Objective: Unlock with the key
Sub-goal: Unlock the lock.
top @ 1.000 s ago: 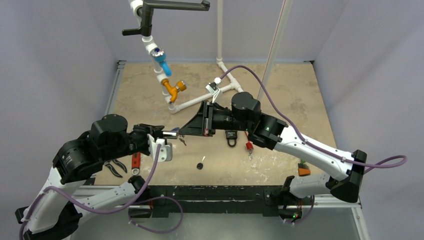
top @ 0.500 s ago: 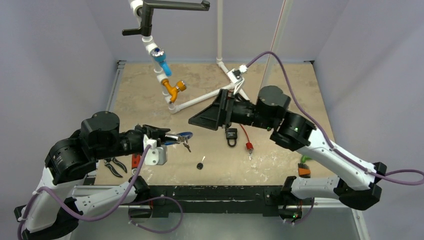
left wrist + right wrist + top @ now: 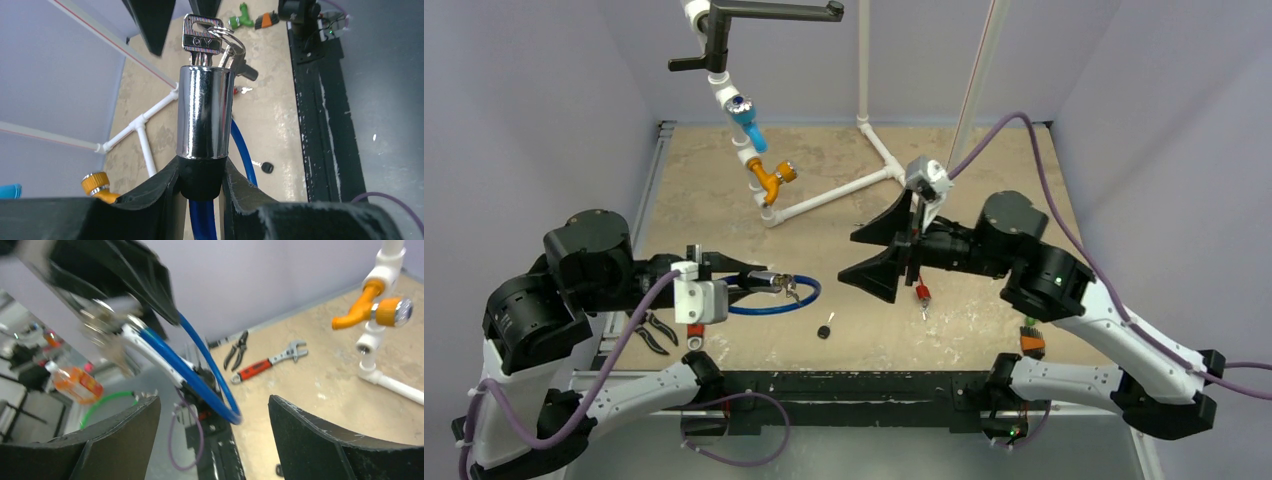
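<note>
The blue cable has its end (image 3: 809, 282) (image 3: 152, 338) beside the lock. My right gripper should grip the cable near there next to unlock it, and leave the cable's tip clear.
My left gripper (image 3: 201, 181) is shut on the black end of a chrome cable lock (image 3: 205, 112), held above the table. A silver key (image 3: 201, 35) sits in the lock's far end, with a ring and a second key (image 3: 241, 66) hanging from it. The lock's blue cable (image 3: 774, 306) loops below it. In the top view the left gripper (image 3: 736, 282) is at left centre, with the lock (image 3: 764, 279) pointing right. My right gripper (image 3: 882, 250) stands open and empty, well to the right of the key (image 3: 790, 289). From the right wrist, the right gripper (image 3: 215, 427) faces the blue cable (image 3: 200, 371).
A red cable lock with a key (image 3: 921, 293) in it and a small black key (image 3: 825, 331) lie on the table near the front. Pliers (image 3: 656, 335) and a red wrench (image 3: 694, 325) lie under the left arm. A white pipe frame with an orange valve (image 3: 771, 179) stands at the back.
My right gripper has opened, let go of the key and drawn back to the right. The left arm has pulled the lock left and nearer, and the blue cable loop now shows.
</note>
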Controlling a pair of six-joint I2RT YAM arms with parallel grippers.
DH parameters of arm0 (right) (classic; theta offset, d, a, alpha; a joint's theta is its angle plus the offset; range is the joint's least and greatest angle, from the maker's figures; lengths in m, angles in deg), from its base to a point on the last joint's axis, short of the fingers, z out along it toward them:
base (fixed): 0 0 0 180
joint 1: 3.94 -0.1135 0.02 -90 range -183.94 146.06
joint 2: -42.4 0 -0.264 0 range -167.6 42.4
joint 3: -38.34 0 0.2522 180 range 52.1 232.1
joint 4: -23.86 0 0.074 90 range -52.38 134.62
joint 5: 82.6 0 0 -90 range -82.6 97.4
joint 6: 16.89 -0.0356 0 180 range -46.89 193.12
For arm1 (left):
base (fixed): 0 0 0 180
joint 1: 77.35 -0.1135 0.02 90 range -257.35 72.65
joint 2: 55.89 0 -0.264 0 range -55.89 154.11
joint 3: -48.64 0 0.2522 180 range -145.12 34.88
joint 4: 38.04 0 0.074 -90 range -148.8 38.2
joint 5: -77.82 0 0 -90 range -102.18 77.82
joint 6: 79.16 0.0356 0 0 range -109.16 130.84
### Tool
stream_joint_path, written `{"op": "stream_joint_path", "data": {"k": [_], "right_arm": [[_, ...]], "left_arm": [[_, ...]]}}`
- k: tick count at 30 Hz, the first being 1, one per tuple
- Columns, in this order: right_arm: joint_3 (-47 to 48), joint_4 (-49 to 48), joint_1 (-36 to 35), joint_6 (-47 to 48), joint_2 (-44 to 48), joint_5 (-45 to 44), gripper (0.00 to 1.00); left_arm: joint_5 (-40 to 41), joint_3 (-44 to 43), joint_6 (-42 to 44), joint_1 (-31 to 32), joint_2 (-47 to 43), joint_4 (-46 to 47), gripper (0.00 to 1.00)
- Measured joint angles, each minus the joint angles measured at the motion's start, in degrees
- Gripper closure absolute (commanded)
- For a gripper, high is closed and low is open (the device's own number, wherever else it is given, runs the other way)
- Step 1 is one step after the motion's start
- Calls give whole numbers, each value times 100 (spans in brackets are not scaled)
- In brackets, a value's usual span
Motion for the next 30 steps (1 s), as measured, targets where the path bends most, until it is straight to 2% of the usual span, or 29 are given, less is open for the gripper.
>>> {"op": "stream_joint_path", "data": {"k": [7, 14, 18, 20, 22, 23, 30], "right_arm": [[-640, -205, -140, 726, -291, 581, 25], [-570, -940, -745, 1040, -474, 857, 32], [-564, -1237, -1032, 1110, -713, 852, 48], [-564, -1344, -1132, 1141, -828, 754, 67], [-564, -1405, -1207, 1167, -892, 557, 97], [-566, -1421, -1220, 1172, -901, 481, 100], [-1279, -1897, -1327, 1043, -363, -234, 100]], "left_arm": [[-605, -273, -592, -164, 107, 46, 100], [-807, -273, -918, -280, 225, 90, 100], [-852, -273, -1043, -334, 236, 175, 100], [-901, -278, -1104, -367, 236, 210, 100], [-977, -280, -1172, -391, 232, 232, 100], [-1023, -280, -1217, -413, 223, 254, 100], [-1110, -345, -1633, -673, 190, 494, 100]]}}
